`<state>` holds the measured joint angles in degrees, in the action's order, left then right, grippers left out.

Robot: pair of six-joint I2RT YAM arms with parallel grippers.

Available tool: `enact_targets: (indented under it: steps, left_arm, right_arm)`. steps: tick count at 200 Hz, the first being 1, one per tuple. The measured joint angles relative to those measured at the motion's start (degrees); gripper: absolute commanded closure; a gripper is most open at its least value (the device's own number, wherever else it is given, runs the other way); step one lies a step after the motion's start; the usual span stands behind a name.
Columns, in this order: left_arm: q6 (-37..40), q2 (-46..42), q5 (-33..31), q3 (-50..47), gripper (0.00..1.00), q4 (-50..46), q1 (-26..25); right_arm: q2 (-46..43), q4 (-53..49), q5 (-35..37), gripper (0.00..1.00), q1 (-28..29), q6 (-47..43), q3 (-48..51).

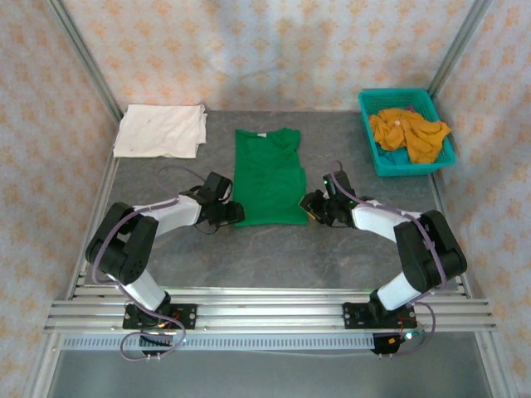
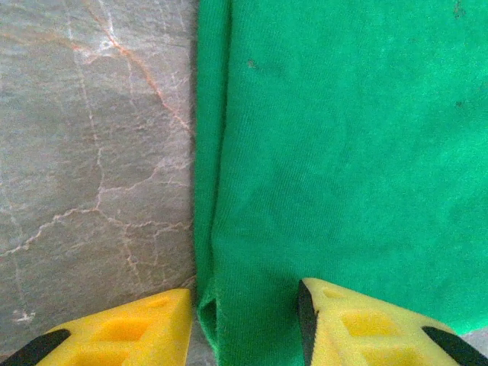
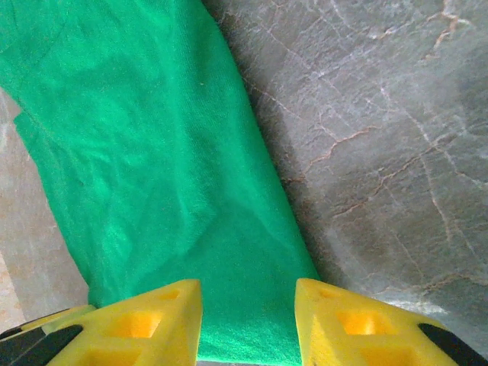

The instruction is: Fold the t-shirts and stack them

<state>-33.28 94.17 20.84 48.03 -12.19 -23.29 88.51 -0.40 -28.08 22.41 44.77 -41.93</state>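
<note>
I need to grip the green t-shirt's near corner (image 1: 239, 220) (image 2: 248, 329) at its folded edge with my left gripper next. Then I will fold the hem over toward the collar.
A bright green t-shirt (image 1: 267, 178) lies flat mid-table, folded into a broad rectangle with its collar at the far end. My left gripper (image 1: 235, 214) sits at its near left corner and my right gripper (image 1: 309, 206) at its near right corner. In the left wrist view the yellow fingers (image 2: 358, 324) stand apart astride the shirt's folded left edge (image 2: 213, 305); the gripper (image 2: 245, 324) is open. In the right wrist view the gripper (image 3: 248, 324) is open too, with flat green cloth (image 3: 168, 175) between its fingers. A cream-white t-shirt (image 1: 160, 130) lies folded at the far left.
A teal basket (image 1: 375, 149) at the far right holds crumpled mustard-orange t-shirts (image 1: 408, 133). Patterned walls and metal posts close in the table on three sides. Grey marbled tabletop (image 1: 274, 257) stretches between the green shirt and the arm bases.
</note>
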Motion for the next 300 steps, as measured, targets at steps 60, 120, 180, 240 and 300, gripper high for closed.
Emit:
enact_targets:
  steps: [60,120,180,240,300]
  left_arm:
    - [-1.14,1.25,0.76,0.28,0.77,1.70,-0.37]
    - [-1.22,1.99,1.27,0.33,0.96,2.99,-0.37]
    - [-0.72,1.99,0.63,0.68,1.00,2.32,-0.37]
    - [0.11,1.57,-0.76,0.68,1.00,1.84,-0.37]
    - [0.33,-0.26,-2.45,0.33,1.00,0.74,-0.35]
  right_arm:
    - [0.00,0.50,0.02,0.59,0.00,0.09,1.46]
    - [0.07,1.77,-0.39,0.57,-0.07,0.48,2.36]
    - [1.25,1.92,-2.01,0.58,0.07,0.35,2.36]
    - [2.86,2.95,-3.02,0.72,1.07,-0.33,2.36]
    - [4.35,4.70,-3.89,1.00,1.07,0.02,2.36]
